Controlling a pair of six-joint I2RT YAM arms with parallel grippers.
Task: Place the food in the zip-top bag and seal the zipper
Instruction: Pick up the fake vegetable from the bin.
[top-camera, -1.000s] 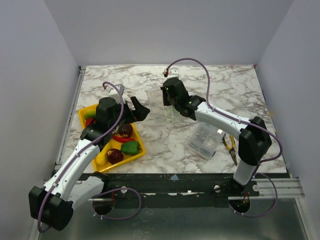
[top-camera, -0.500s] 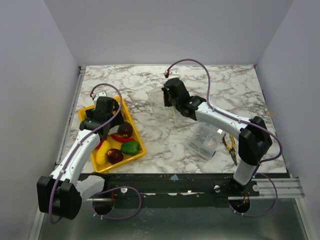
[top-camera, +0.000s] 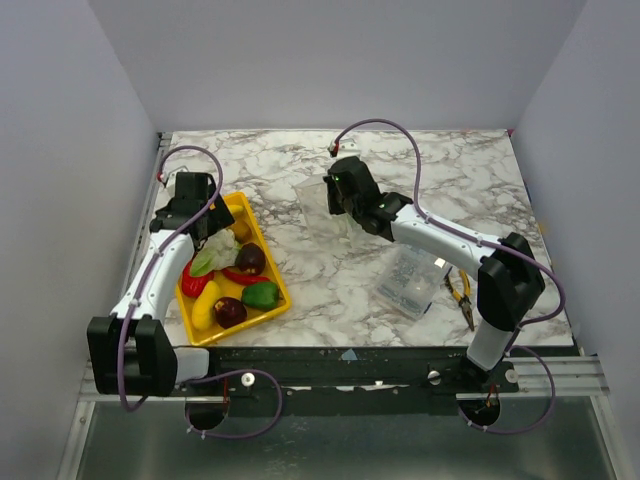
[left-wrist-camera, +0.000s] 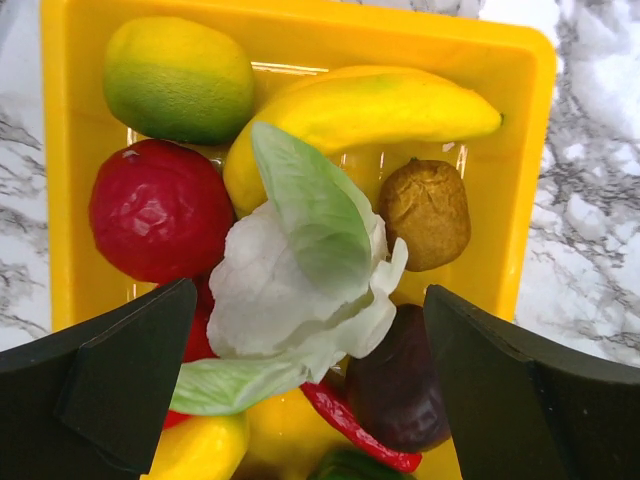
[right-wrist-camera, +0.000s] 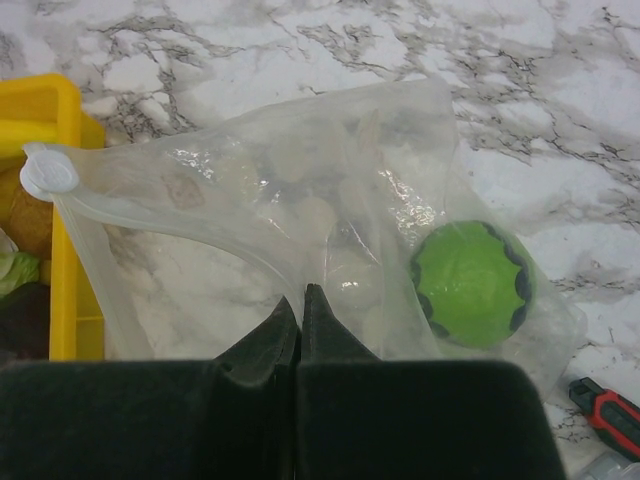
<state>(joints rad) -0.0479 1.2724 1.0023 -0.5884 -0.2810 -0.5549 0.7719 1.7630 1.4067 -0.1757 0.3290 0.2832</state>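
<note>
I need to lower my left gripper before I close it on the cauliflower (left-wrist-camera: 280, 290). Its fingers are still above the cauliflower between them in the left wrist view.
A yellow tray (top-camera: 272, 303) at the left holds the food: whitish cauliflower (left-wrist-camera: 280, 290), banana (left-wrist-camera: 380, 110), yellow-green lemon (left-wrist-camera: 178, 78), red fruit (left-wrist-camera: 160, 210), dark red fruit (left-wrist-camera: 400, 385), red chili (left-wrist-camera: 350, 430) and green pepper (top-camera: 260, 295). My left gripper (left-wrist-camera: 310, 390) is open above the tray, its fingers either side of the cauliflower and apart from it. My right gripper (right-wrist-camera: 302, 300) is shut on the mouth edge of the clear bag (right-wrist-camera: 300, 190), held up from the table. The green striped ball (right-wrist-camera: 470, 283) lies inside. The zipper (right-wrist-camera: 160, 218) curves from its white slider to my fingertips.
A clear plastic container (top-camera: 410, 280) lies right of centre, with yellow-handled pliers (top-camera: 460, 290) beside it. A red and black tool handle (right-wrist-camera: 605, 405) shows at the right wrist view's lower right. The tray's corner (right-wrist-camera: 40, 110) is just left of the bag.
My left arm has swung left, away from the bag, to over the far end of the tray. My right gripper has kept its hold on the bag.
</note>
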